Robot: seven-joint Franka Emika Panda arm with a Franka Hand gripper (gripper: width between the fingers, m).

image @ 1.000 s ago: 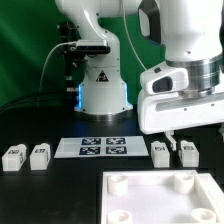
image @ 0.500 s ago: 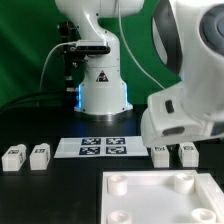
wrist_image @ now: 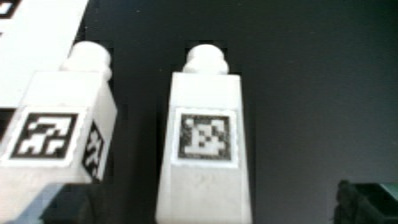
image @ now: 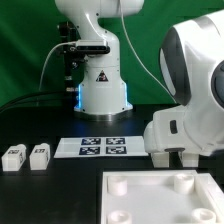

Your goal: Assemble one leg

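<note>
My gripper grips the white leg by its square tagged body (wrist_image: pixel 205 170) next, leaving its round peg free to enter the panel's corner socket.
In the wrist view two white legs lie side by side on the black table, each with a black-and-white tag facing up. One leg (wrist_image: pixel 208 140) lies between my fingers; the other leg (wrist_image: pixel 63 125) lies just beside it. My gripper (wrist_image: pixel 217 205) is open, and its dark fingertips (wrist_image: pixel 370 200) straddle the middle leg without touching it. In the exterior view my gripper (image: pixel 176 158) is low over the table at the right and partly hides these two legs; their front ends still show. Two more legs (image: pixel 13 156) (image: pixel 39 155) lie at the exterior view's left.
The marker board (image: pixel 100 147) lies in the middle of the table in front of the robot base. The large white square panel (image: pixel 150 205) with round corner sockets lies at the front right, just in front of my gripper.
My arm has come down over the two right legs. They showed below the hand before and are now partly hidden behind it in the exterior view, with only their front ends still showing.
</note>
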